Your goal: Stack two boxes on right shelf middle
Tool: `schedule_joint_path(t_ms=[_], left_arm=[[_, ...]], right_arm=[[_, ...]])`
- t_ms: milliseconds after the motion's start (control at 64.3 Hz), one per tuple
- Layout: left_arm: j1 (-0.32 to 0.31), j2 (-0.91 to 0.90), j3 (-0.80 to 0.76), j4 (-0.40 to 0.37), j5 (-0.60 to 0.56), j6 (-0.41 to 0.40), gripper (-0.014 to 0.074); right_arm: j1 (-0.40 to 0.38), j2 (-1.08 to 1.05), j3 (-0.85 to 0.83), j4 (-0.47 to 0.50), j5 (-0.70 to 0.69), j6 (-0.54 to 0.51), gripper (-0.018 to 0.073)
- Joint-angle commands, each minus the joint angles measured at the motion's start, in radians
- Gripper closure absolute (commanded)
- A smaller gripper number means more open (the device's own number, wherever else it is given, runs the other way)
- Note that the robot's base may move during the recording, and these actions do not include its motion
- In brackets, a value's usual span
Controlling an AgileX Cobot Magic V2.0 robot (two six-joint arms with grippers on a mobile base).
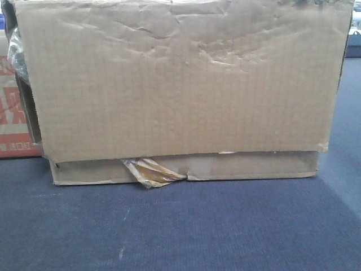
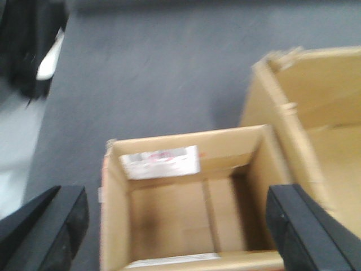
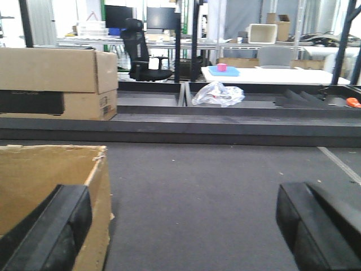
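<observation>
My left gripper will next stack the tan carton with the other box (image 2: pixel 316 118), so it will grab the carton by its red-edged side (image 2: pixel 108 208).
In the front view a large tan box (image 1: pixel 180 79) with a creased, dented face has its front flap folded down over its own wall (image 1: pixel 254 166), with torn yellowish tape (image 1: pixel 149 172) below; it stands on blue carpet. My left gripper (image 2: pixel 177 217) hangs open over an open-topped tan carton (image 2: pixel 186 214) that has a white label, its fingers (image 2: pixel 51 231) outside the carton's walls. A larger open box (image 2: pixel 316 113) is to its right. My right gripper (image 3: pixel 181 226) is open above bare carpet, with an open box's torn corner (image 3: pixel 51 180) beside its left finger. The right shelf middle is out of view.
A red-and-white printed box (image 1: pixel 11 107) stands left of the stack. Ahead of the right wrist lie low dark platforms (image 3: pixel 225 121), two stacked cartons (image 3: pixel 56 82), a crumpled plastic bag (image 3: pixel 217 94), an office chair (image 3: pixel 141 53) and white tables (image 3: pixel 271 74).
</observation>
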Motion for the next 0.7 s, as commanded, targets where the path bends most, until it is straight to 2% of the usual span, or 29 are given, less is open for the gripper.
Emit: schedule_joint_path(t_ms=[0, 156, 249, 327, 482, 638, 685], left_arm=[[0.047, 0.083, -0.078, -0.003, 0.066, 0.040, 0.0070], [0.187, 0.225, -0.142, -0.124, 0.123, 0.153, 0.0071], [0.252, 0.295, -0.142, -0.143, 0.136, 0.209, 0.0071], [0.287, 0.358, -0.142, -0.143, 0.138, 0.219, 0.0071], [0.299, 0.455, -0.142, -0.145, 0.143, 0.243, 0.0071], [0.295, 0.519, -0.136, -0.227, 0.128, 0.291, 0.0071], [0.295, 0.534, -0.136, -0.232, 0.128, 0.290, 0.0071]], right_arm=[[0.011, 0.002, -0.008, -0.008, -0.021, -0.004, -0.0010], [0.014, 0.002, -0.008, -0.008, -0.018, -0.004, -0.0010], [0.014, 0.002, -0.008, -0.008, -0.018, -0.004, -0.0010], [0.014, 0.002, -0.008, -0.008, -0.018, -0.004, -0.0010], [0.014, 0.002, -0.008, -0.008, -0.018, -0.004, -0.0010], [0.014, 0.002, -0.008, -0.008, -0.018, -0.004, -0.0010], [0.014, 0.002, -0.008, -0.008, -0.018, -0.004, -0.0010]])
